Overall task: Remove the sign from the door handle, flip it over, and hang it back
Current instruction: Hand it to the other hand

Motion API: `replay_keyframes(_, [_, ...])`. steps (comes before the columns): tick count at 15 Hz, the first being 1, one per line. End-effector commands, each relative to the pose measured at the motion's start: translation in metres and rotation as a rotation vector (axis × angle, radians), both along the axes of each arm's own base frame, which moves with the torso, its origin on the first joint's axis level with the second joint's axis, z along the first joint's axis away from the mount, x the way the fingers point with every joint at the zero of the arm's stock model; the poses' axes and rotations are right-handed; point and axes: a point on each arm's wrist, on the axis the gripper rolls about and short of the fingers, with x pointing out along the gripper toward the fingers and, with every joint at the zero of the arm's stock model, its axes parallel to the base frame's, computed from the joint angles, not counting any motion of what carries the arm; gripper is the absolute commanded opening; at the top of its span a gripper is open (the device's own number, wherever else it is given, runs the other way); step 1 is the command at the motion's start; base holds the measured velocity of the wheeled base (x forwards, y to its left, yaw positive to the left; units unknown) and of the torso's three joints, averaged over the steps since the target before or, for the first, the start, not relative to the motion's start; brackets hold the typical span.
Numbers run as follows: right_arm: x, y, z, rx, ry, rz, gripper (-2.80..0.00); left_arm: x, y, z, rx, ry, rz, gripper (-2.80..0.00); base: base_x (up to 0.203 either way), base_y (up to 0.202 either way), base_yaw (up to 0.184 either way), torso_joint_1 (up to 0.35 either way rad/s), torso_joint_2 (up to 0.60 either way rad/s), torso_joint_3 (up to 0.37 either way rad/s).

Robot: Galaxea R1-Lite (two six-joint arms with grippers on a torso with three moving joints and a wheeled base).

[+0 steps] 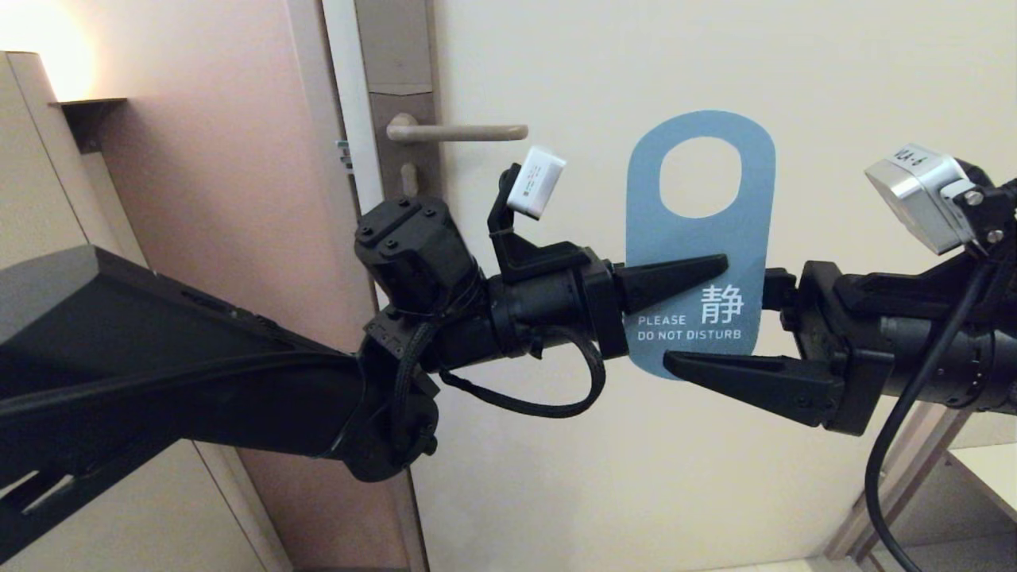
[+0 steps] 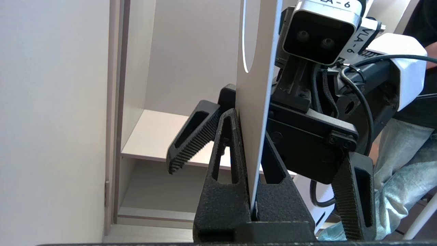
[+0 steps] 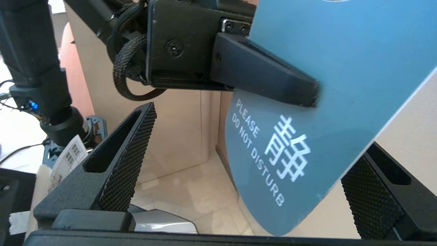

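My right gripper grabs the sign's free edge (image 1: 759, 329) beside the lettering next, since my left gripper's fingers cover one long edge of the sign (image 1: 751, 238).
The sign (image 1: 751, 238) is off the door handle (image 1: 461, 132) and held upright in front of the door, to the right of the lever, teal-blue "PLEASE DO NOT DISTURB" side facing me. My left gripper (image 1: 711, 272) is shut on its left edge, below the oval hole; the left wrist view shows the card (image 2: 256, 85) edge-on, pinched between the fingers (image 2: 227, 143). My right gripper (image 1: 719, 322) is open, its jaws standing either side of the sign's lower end without touching it. The sign fills the right wrist view (image 3: 341, 68) between the spread fingers (image 3: 129, 150).
The lever sits on a grey-brown lock plate (image 1: 401, 103) at the cream door's (image 1: 636, 477) left edge. A pinkish wall (image 1: 222, 199) with a lit lamp is at left. A low shelf (image 1: 985, 469) stands at bottom right.
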Motion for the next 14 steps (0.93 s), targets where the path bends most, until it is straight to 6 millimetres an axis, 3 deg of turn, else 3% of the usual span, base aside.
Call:
replay_keyframes(1, [-0.0006,0.0011,0.0002,0.004,-0.007,0.01,-2.8,-0.0017,0.0017,0.0009,-0.007,-0.005,-0.004,-2.8,0.0,0.0,0.0,0.0,0.0,0.0])
replay_keyframes(14, [-0.002,0.0039,-0.0006,0.008,-0.016,0.022,-2.8,-0.0046,0.0038,-0.0002,-0.011,-0.007,-0.003,-2.8,0.0,0.0,0.0,0.0,0.0,0.0])
